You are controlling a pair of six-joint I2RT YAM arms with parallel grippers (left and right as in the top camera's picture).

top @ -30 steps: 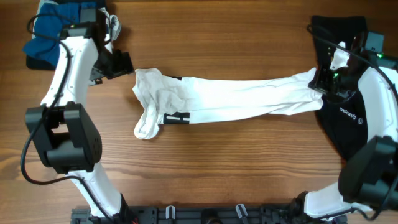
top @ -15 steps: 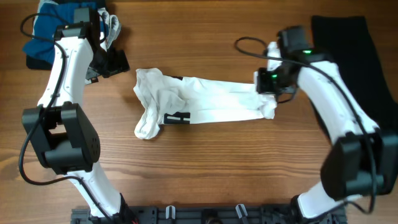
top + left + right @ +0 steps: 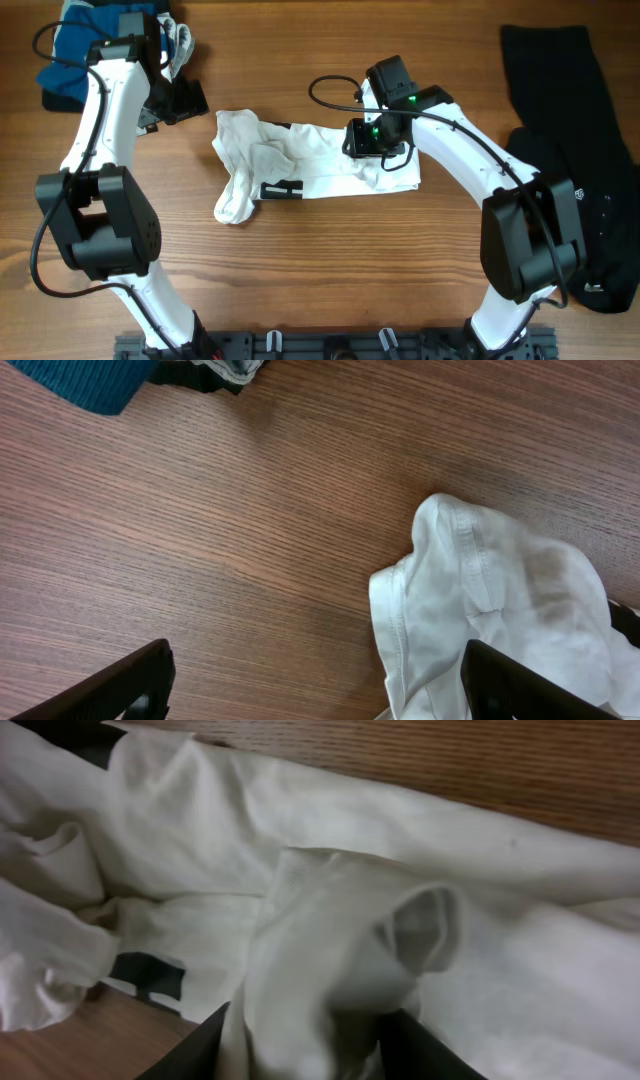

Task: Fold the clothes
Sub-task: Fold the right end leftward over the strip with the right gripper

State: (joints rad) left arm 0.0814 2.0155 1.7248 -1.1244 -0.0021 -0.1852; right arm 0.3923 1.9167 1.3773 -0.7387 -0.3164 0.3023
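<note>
The white T-shirt needs its bunched collar end [image 3: 238, 160] folded over the shirt's middle [image 3: 318, 168], so my left gripper will grab it by that end next.
The white T-shirt [image 3: 320, 165] lies bunched across the table's middle, its right end doubled back over itself, with a black bar print [image 3: 283, 188] at its lower edge. My right gripper [image 3: 372, 148] sits low over the doubled-back part. In the right wrist view the right gripper [image 3: 305, 1050] stands open, its fingers apart, and a loose fold of the shirt [image 3: 330, 930] rises between them. My left gripper [image 3: 192, 100] hovers left of the shirt. Seen from the left wrist, the left gripper [image 3: 315, 690] is wide open over bare wood, and the shirt's collar [image 3: 480, 580] lies by its right finger.
A black garment [image 3: 570, 120] with a small white logo lies along the right edge. A blue garment [image 3: 70, 60] and a grey-white one [image 3: 182, 40] are heaped at the back left. The blue garment [image 3: 90, 375] also shows at the top of the left wrist view.
My right arm has carried the shirt's right end leftwards and laid it over the middle, and its fingers have come apart. The left arm has hardly moved.
</note>
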